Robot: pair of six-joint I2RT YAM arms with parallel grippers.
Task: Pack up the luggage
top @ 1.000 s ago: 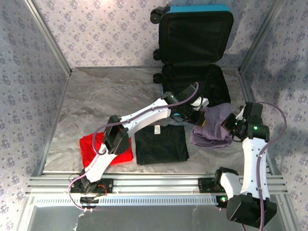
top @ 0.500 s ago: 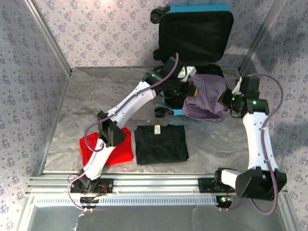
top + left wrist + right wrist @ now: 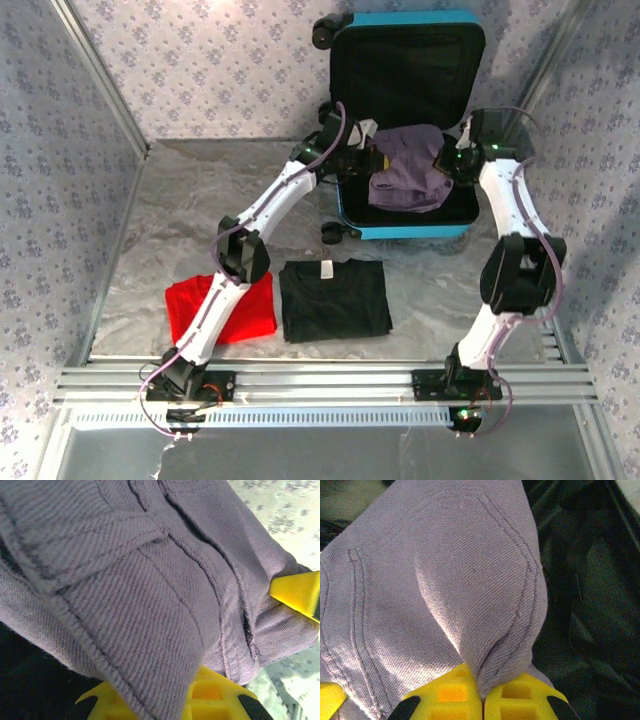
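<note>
The purple garment's back edge [image 3: 412,129] overlaps the luggage's hinge side. My left gripper should open next and let the purple garment drop into the luggage, since the garment is already over its open bottom half.
The turquoise luggage [image 3: 402,230] lies open at the back of the table, its black-lined lid [image 3: 405,70] standing upright. A folded purple garment [image 3: 405,170] of twill cloth hangs over the open lower half, held from both sides. My left gripper [image 3: 372,158] is shut on its left edge, my right gripper [image 3: 447,165] shut on its right edge. In the left wrist view the purple garment [image 3: 150,580] covers the yellow fingers [image 3: 215,695]. In the right wrist view a pinched fold of the purple garment [image 3: 470,595] sits between the yellow fingers [image 3: 452,697], with the black lining [image 3: 590,605] beyond.
A folded black shirt [image 3: 334,298] and a folded red cloth [image 3: 220,308] lie on the grey table [image 3: 200,220] near the front. Patterned walls enclose the table on three sides. A metal rail [image 3: 320,385] runs along the near edge.
Both arms have carried the purple garment from the table's right front, away from me, to over the open luggage. Both grips have held throughout.
</note>
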